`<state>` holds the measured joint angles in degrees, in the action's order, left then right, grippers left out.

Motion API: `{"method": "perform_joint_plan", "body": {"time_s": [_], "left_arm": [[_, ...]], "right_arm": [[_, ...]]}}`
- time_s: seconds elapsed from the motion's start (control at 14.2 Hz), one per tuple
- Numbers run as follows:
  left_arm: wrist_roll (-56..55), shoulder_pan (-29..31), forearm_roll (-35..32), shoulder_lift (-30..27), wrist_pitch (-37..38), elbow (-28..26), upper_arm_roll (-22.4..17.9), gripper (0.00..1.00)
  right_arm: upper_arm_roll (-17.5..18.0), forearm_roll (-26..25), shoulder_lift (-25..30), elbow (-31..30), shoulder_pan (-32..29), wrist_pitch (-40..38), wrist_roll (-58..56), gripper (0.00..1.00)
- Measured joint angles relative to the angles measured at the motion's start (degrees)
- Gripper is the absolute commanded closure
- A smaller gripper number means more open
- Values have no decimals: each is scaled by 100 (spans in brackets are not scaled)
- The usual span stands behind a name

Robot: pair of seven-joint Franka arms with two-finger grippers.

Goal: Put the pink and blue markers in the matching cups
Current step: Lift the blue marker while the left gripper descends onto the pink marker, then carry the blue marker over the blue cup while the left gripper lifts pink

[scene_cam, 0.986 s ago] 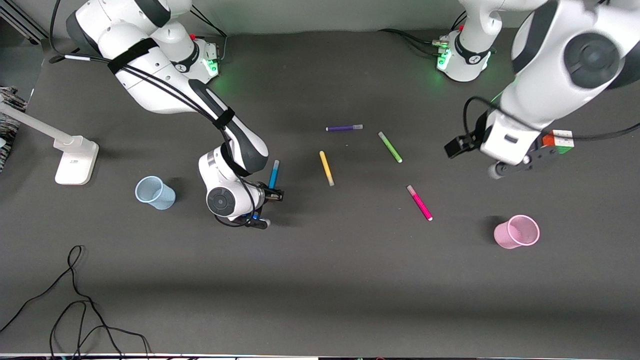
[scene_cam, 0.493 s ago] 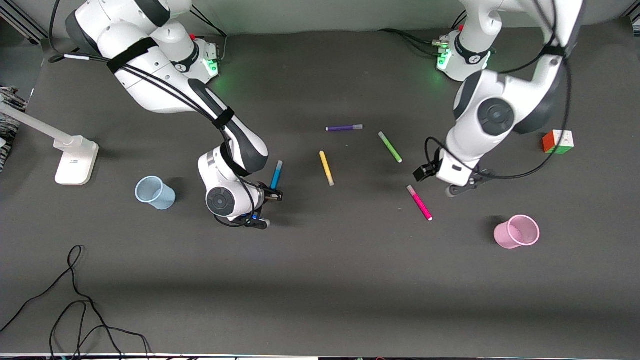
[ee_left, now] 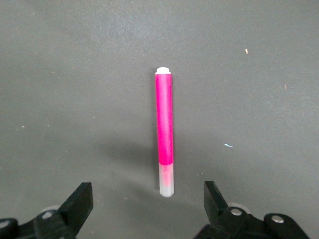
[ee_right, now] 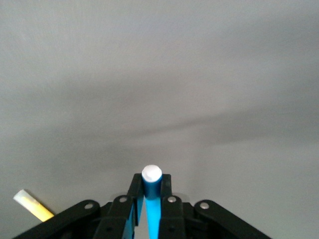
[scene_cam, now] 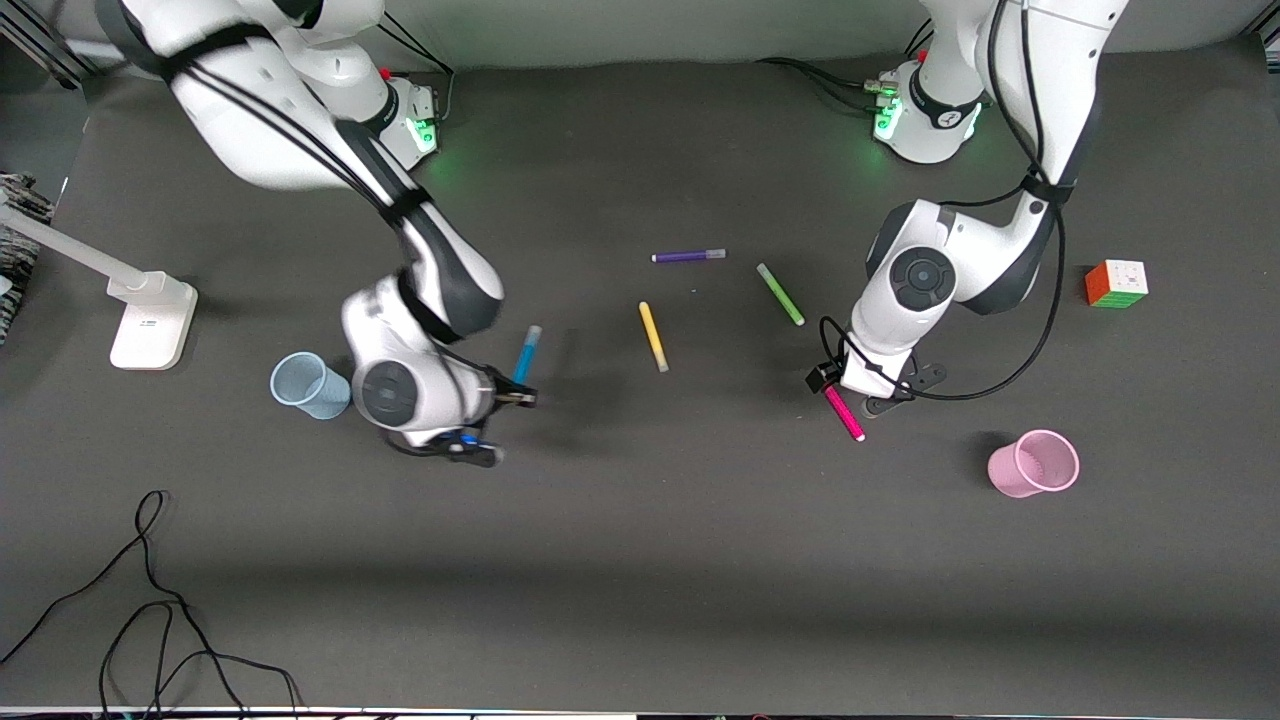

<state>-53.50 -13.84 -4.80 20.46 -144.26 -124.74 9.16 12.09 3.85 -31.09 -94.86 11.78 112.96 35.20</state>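
Observation:
I should lower my left gripper before I close it, because its fingers are above the pink marker's pale cap (ee_left: 166, 179) in the left wrist view.
My right gripper (scene_cam: 512, 398) is shut on the blue marker (scene_cam: 525, 352) and holds it up off the table, beside the pale blue cup (scene_cam: 310, 385). In the right wrist view the marker's white tip (ee_right: 152, 175) sticks out between the shut fingers of the gripper (ee_right: 151, 186). The pink marker (scene_cam: 848, 418) lies flat on the table. My left gripper (scene_cam: 862, 392) hangs open just over its pale-capped end. In the left wrist view the marker (ee_left: 164, 124) runs away from the open gripper (ee_left: 147, 194), and its cap lies between the spread fingers. The pink cup (scene_cam: 1035, 463) stands upright toward the left arm's end.
A yellow pen (scene_cam: 653, 337), a green pen (scene_cam: 780, 294) and a purple pen (scene_cam: 688, 256) lie mid-table. A colour cube (scene_cam: 1116, 283) sits by the left arm. A white lamp base (scene_cam: 150, 320) stands at the right arm's end. Black cables (scene_cam: 150, 600) lie near the front edge.
My left arm swung in and down until its open gripper came over the pink marker's capped end. My right gripper carried the blue marker toward the blue cup.

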Motion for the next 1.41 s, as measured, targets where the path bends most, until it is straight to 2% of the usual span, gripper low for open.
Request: {"method": "perform_joint_plan", "body": {"time_s": [0.21, 0.49, 0.63, 0.7, 0.85, 0.92, 1.2, 1.41], "left_arm": [[-73, 0, -85, 209, -288, 1, -11, 7], [-116, -2, -139, 462, -446, 3, -12, 20], [-122, -2, -143, 555, -520, 4, -14, 45], [-125, -2, -144, 573, -526, 5, -15, 63], [-137, -2, -145, 575, -526, 10, -14, 91], [-146, -2, -147, 575, -526, 14, -14, 100], [-172, -2, -150, 575, -524, 53, -15, 100], [-182, -2, -151, 574, -512, 95, -20, 100]], "right_arm": [[-328, -539, 838, -125, -37, -231, -329, 100], [-1012, -667, 1667, -419, -40, -237, -1502, 100], [-1416, -671, 2058, -633, -43, -77, -2223, 100], [-1646, -673, 2251, -858, -45, 213, -2619, 100], [-2095, -674, 2551, -1495, -54, 1091, -3333, 100], [-2258, -674, 2661, -1871, -67, 1595, -3567, 100], [-2434, -682, 2796, -3345, -65, 3876, -3780, 100], [-2447, -692, 2783, -3900, -40, 4577, -3781, 100]]}}
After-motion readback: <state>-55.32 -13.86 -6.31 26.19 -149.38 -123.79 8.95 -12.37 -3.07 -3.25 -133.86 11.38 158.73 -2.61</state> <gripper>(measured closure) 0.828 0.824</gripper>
